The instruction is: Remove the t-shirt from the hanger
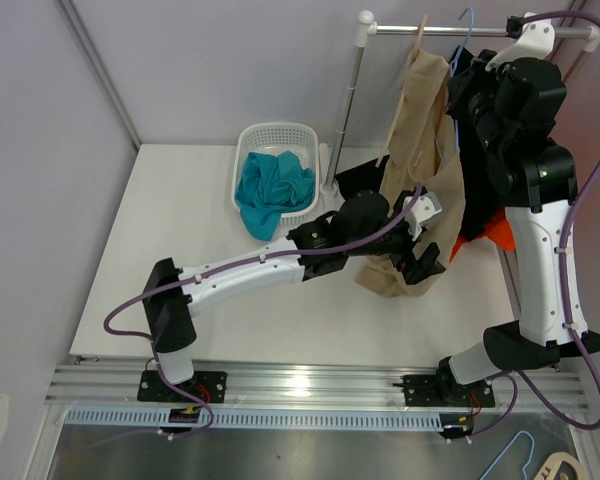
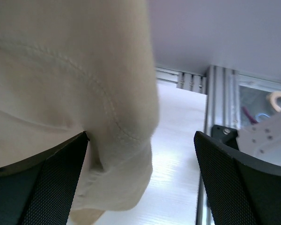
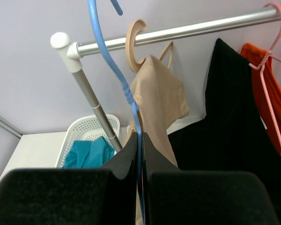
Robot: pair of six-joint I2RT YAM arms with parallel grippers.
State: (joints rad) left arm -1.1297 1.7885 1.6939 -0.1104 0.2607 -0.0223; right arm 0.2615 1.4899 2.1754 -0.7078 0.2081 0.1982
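Observation:
Next, my left gripper grabs the beige t-shirt by its bottom hem (image 2: 122,149), which leaves the t-shirt's top free to slide off the hanger.
A beige t-shirt (image 1: 420,130) hangs from a blue hanger at the metal rail (image 1: 450,30); its lower end bunches on the table. My left gripper (image 1: 417,245) is open at the shirt's bottom. In the left wrist view the hem (image 2: 117,154) lies between the wide-apart fingers (image 2: 37,187), against the left one. My right gripper (image 1: 467,75) is up by the rail, shut (image 3: 140,154) on the neck of a blue wire hanger (image 3: 124,89).
A black garment (image 1: 475,190) and an orange one (image 1: 495,232) on a pink hanger (image 3: 267,70) hang right of the beige shirt. A white basket (image 1: 242,150) holding teal cloth (image 1: 270,190) stands at the back left. The rack's post (image 1: 345,110) stands beside it.

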